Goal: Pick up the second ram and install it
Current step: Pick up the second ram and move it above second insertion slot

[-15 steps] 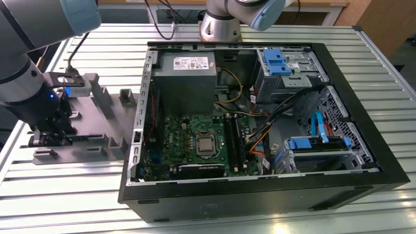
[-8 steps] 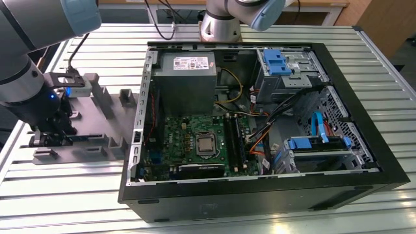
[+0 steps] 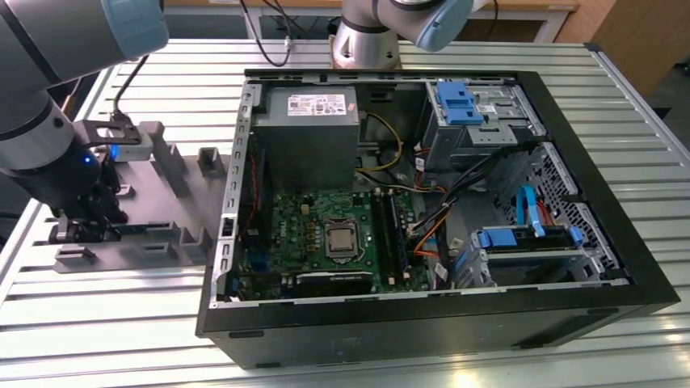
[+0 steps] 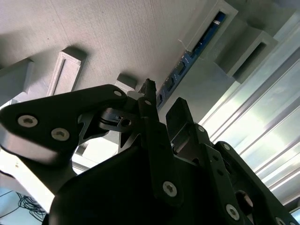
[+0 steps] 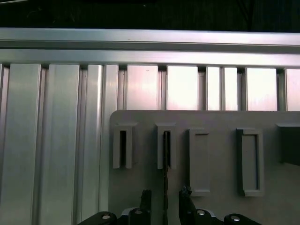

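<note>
The gripper grabs the ram by its bare part outside the slot (image 5: 165, 201) next, since the raised sides of the slot hug the ram's tip on both sides.
The second ram (image 5: 165, 161) stands on edge in a narrow slot of the grey holder (image 5: 220, 122). In the second wrist view its blue board with small chips (image 4: 190, 58) runs along that slot. My gripper (image 5: 165, 193) is open, with one fingertip on each side of the stick and a gap on both sides. In the second wrist view the gripper (image 4: 163, 101) straddles the near end of the stick. In the exterior view the gripper (image 3: 86, 226) is low over the holder (image 3: 161, 202), at the exterior view's left of the open computer case (image 3: 603, 242).
The green motherboard (image 3: 307, 222) lies inside the case, with long black slot rails (image 3: 390, 238) beside the processor socket. Cables, a power supply (image 3: 307, 133) and blue drive bays crowd the case. Other raised slots stand on the holder. The table (image 3: 108, 323) is slatted aluminium.
</note>
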### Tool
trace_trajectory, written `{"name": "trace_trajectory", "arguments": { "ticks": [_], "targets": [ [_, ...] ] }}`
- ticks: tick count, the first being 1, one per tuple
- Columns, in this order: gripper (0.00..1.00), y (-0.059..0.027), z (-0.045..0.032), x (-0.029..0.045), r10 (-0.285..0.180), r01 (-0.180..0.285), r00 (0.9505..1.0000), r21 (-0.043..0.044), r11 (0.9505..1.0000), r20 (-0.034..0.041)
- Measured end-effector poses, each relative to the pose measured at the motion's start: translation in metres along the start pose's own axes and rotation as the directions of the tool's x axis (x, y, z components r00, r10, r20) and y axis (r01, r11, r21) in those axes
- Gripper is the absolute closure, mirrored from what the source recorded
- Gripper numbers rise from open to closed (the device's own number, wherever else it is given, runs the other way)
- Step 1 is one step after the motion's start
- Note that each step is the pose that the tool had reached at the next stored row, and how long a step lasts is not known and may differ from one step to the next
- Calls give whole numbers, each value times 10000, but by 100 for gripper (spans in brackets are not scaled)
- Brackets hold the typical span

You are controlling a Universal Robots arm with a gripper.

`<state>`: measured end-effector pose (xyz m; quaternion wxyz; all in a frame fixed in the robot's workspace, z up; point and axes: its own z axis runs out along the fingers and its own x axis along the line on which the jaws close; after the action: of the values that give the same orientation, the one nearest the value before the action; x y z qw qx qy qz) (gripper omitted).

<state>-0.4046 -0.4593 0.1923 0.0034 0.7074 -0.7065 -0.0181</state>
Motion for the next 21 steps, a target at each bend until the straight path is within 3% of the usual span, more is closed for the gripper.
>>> {"name": "trace_trajectory", "arguments": {
  "ticks": [12, 14, 15, 21],
  "targets": [
    [63, 10, 33, -6, 259, -259, 9997, 4, 9997, 7],
    [65, 10, 39, -6, 258, -258, 9997, 5, 9997, 8],
    [71, 10, 43, -6, 258, -258, 9997, 5, 9997, 7],
    [71, 6, 56, -8, 259, -259, 9997, 4, 9997, 7]
  ]
}}
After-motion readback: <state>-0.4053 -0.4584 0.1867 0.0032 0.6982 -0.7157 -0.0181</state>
